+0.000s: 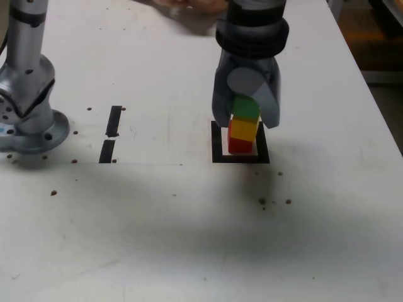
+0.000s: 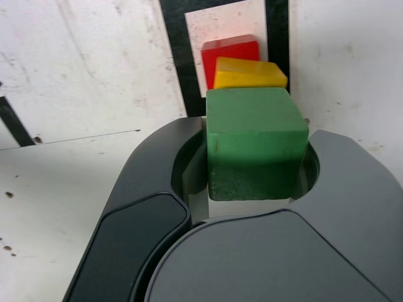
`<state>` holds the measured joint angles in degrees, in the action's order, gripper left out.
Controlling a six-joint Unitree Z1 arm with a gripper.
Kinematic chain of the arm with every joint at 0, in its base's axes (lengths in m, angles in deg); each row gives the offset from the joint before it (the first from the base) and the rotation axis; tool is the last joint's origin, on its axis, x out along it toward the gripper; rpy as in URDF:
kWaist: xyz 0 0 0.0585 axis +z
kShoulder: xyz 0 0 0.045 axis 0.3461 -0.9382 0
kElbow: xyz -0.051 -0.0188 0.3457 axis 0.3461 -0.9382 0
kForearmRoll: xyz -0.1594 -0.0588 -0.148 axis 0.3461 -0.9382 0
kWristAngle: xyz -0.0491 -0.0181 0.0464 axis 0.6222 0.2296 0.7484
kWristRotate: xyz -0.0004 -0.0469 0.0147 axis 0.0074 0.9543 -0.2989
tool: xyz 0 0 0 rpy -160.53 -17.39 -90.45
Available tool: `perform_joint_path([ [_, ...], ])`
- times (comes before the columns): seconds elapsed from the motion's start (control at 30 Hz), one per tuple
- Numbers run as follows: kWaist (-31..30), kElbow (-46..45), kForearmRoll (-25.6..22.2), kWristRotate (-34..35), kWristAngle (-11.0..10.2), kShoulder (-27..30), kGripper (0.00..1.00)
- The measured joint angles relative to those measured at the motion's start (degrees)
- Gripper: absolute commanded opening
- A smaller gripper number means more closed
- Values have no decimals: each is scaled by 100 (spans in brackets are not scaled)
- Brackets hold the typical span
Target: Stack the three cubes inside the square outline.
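Note:
My gripper is ready to release the green cube, because the green cube's lower edge is on the yellow cube in the exterior view.
In the exterior view the three cubes stand as a column inside the square outline: the red cube at the bottom, the yellow cube on it, the green cube on top. My gripper comes down from above and is shut on the green cube, one jaw on each side. The wrist view shows the green cube pinched in my gripper. Under it the yellow cube sits slightly turned on the red cube, within the black frame.
The arm's metal base stands at the exterior view's left. Two short black tape strips lie between it and the square. A person's hand rests at the table's far edge. Dark specks dot the white tabletop.

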<state>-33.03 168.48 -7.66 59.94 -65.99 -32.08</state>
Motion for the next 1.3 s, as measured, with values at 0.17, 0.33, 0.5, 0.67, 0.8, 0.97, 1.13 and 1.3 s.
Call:
perform_joint_path([
  [0.17, 25, -35, 84, 0, -7, -16, 54],
  [0.33, 31, -47, 164, -1, -52, -16, 64],
  [0.5, 32, -111, 162, 0, -145, -16, 70],
  [0.67, 75, -216, 158, 0, -203, 7, 75],
  [0.8, 90, -258, 151, 0, -254, 58, 80],
  [0.97, 101, -273, 146, 0, -409, 251, 88],
  [1.13, 92, -251, 84, -1, -658, 658, 95],
  [1.3, 62, -426, -263, -1, -873, 1183, 100],
])
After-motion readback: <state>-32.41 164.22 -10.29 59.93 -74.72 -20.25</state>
